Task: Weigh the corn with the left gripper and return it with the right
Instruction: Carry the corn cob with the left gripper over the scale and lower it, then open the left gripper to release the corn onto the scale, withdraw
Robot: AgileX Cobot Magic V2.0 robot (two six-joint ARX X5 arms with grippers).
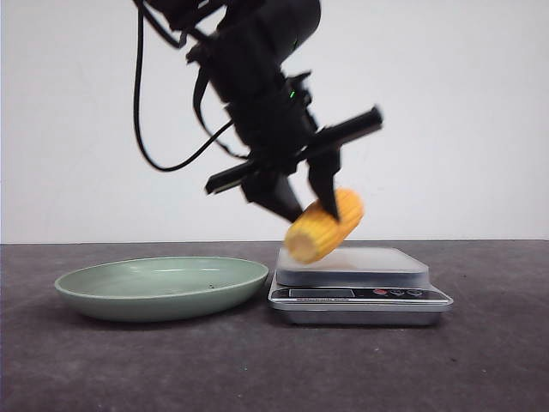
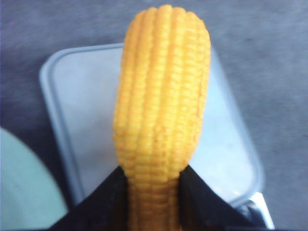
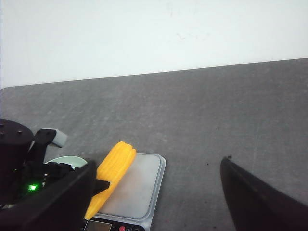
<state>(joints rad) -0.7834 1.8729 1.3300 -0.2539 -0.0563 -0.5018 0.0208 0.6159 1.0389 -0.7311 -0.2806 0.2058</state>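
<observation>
My left gripper should open now, because the corn's [image 1: 324, 227] lower pale end is over the silver scale's platform [image 1: 377, 257] and the corn would rest there.
The yellow-orange corn [image 1: 324, 227] hangs tilted just above the silver scale [image 1: 358, 281], its lower pale end close to the platform's left part. My left gripper [image 1: 302, 206] is shut on the corn, one black finger on each side. In the left wrist view the corn [image 2: 161, 101] fills the middle over the scale platform [image 2: 82, 110], and the fingers [image 2: 108, 202] clamp its near end. In the right wrist view my right gripper [image 3: 156, 192] is open and empty, away from the scale [image 3: 139, 185]; the corn [image 3: 111, 173] and the left gripper [image 3: 24, 178] show beyond its finger.
A pale green shallow plate [image 1: 163, 287] sits on the dark grey table left of the scale, almost touching it. The scale's display and buttons [image 1: 377, 293] face front. A black cable [image 1: 141, 112] loops down from the left arm. A white wall stands behind.
</observation>
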